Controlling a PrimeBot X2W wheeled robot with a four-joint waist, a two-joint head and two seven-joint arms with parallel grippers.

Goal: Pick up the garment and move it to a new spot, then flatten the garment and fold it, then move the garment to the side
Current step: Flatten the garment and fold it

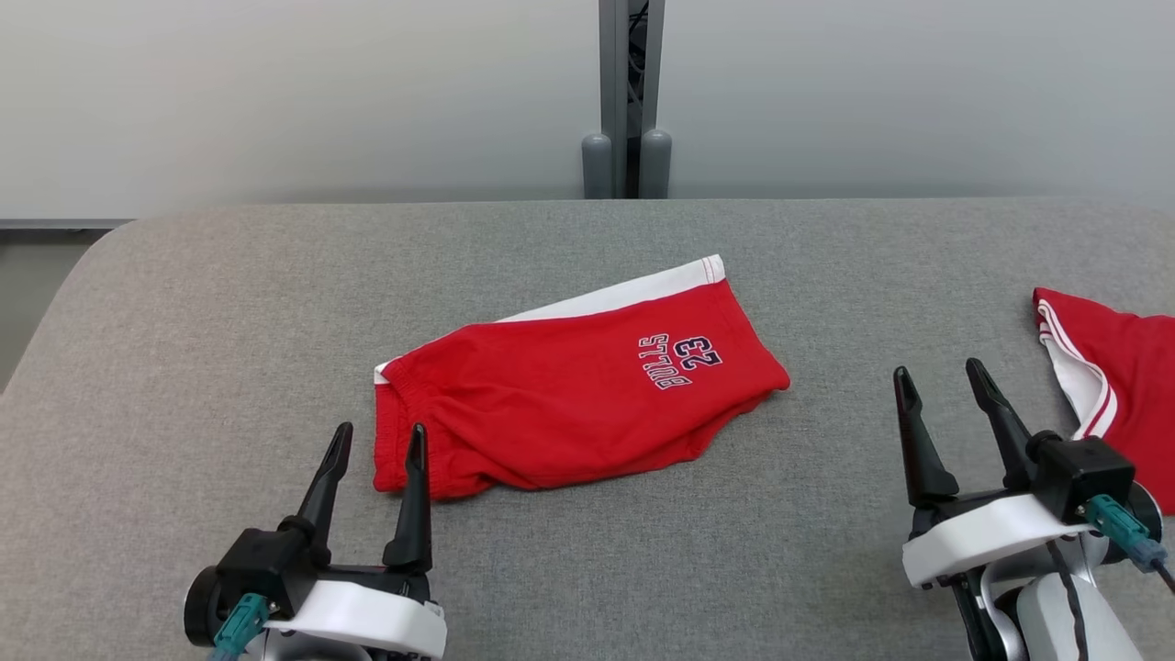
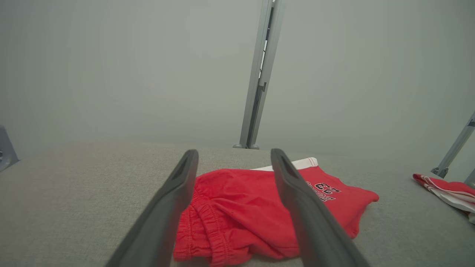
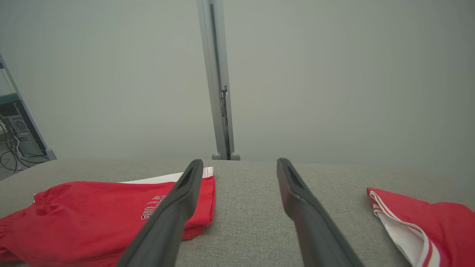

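Observation:
My right gripper grabs the red shorts by their leg end by the lettering (image 1: 762, 364) next. Then I fold the shorts over toward their elastic waistband (image 1: 393, 435).
The garment (image 1: 569, 386) is a pair of red shorts with a white side stripe and dark "BULLS 23" lettering, lying folded in half at the middle of the grey table (image 1: 229, 303). Its elastic waistband points toward my left gripper (image 1: 378, 439), which hovers open just in front of that end with nothing between its fingers. The left wrist view shows the shorts (image 2: 237, 207) between and behind the two fingers (image 2: 167, 207). My right gripper (image 1: 945, 376) is open over bare table, to the right of the shorts (image 3: 92, 215).
A second red garment with white trim (image 1: 1115, 376) lies at the table's right edge, close beside my right gripper, and appears in the wrist views too (image 3: 419, 222). A grey metal post (image 1: 626, 101) stands behind the table against a pale wall.

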